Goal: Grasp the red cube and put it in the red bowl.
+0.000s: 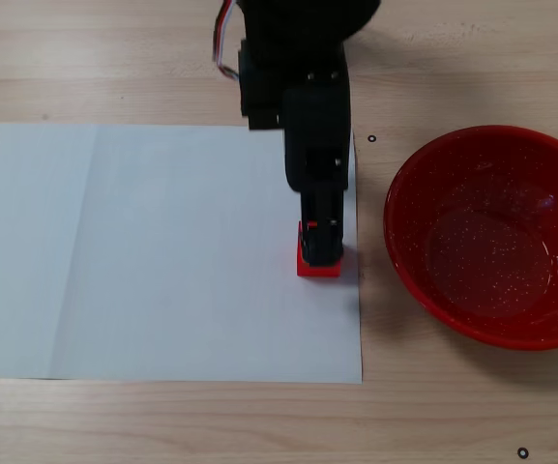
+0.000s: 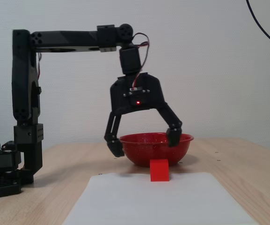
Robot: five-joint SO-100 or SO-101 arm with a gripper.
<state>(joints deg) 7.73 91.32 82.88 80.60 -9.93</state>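
I need to put the red cube in the red bowl, so my gripper should next grab the red cube (image 1: 318, 268) by its two opposite sides.
The red cube (image 1: 318, 268) (image 2: 159, 169) rests on a white sheet of paper, close to the sheet's right edge in a fixed view. The red bowl (image 1: 406, 184) (image 2: 134, 138) stands on the wooden table just right of the sheet; in the other fixed view it sits behind the cube. My black gripper (image 1: 319, 229) (image 2: 145, 145) points down over the cube with its jaws wide open and empty. The fingertips (image 2: 174, 138) hang a little above the cube's top, one on each side of it. From above, the gripper hides part of the cube.
The white paper (image 1: 162, 251) (image 2: 172, 201) covers the left and middle of the wooden table (image 1: 453, 416). The arm's base and upright link (image 2: 25, 136) stand at the left in a fixed view.
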